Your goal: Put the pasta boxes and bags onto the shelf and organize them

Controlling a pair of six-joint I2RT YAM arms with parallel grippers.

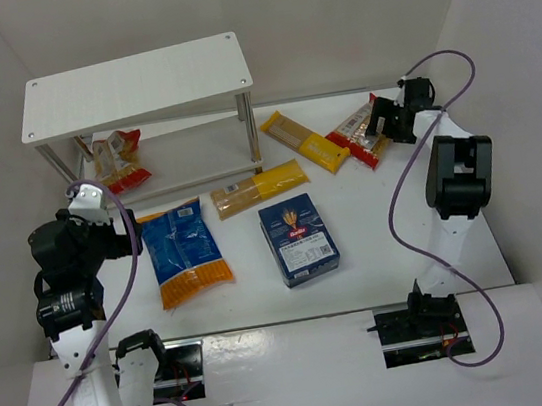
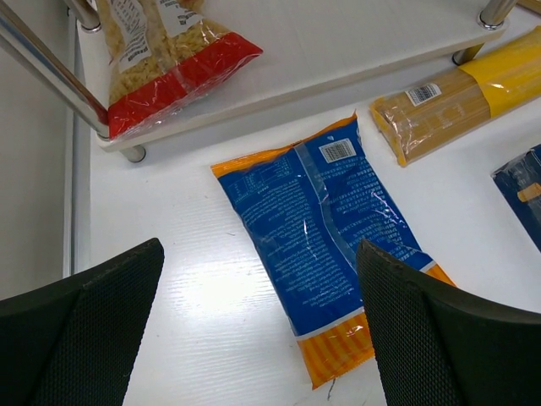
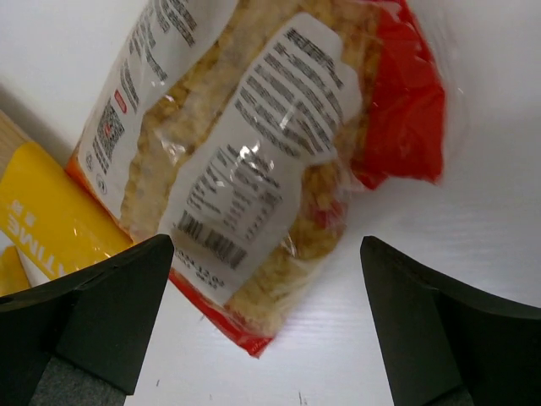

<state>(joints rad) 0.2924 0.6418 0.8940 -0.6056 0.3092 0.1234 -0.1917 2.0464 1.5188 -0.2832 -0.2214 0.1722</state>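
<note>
My right gripper should next grip the side of the clear bag between the red ends, so that a red end stays free for my left gripper.
The white shelf [image 1: 133,86] stands at the back left. One clear red-edged bag [image 1: 113,159] lies on its lower board [image 2: 338,51]. A blue-and-orange bag [image 1: 187,250], a dark blue pasta box [image 1: 298,239] and two yellow spaghetti bags [image 1: 259,186] [image 1: 305,140] lie on the table. My left gripper [image 2: 258,338] is open and empty above the blue-and-orange bag's [image 2: 330,220] near end. My right gripper [image 3: 266,330] is open above a second clear red-edged bag [image 3: 254,161] at the back right, not touching it.
White walls close in the table on the left, back and right. The shelf's silver legs [image 2: 51,68] stand just ahead of the left gripper. A yellow spaghetti bag [image 3: 42,211] lies against the clear bag's left side. Purple cables hang off both arms.
</note>
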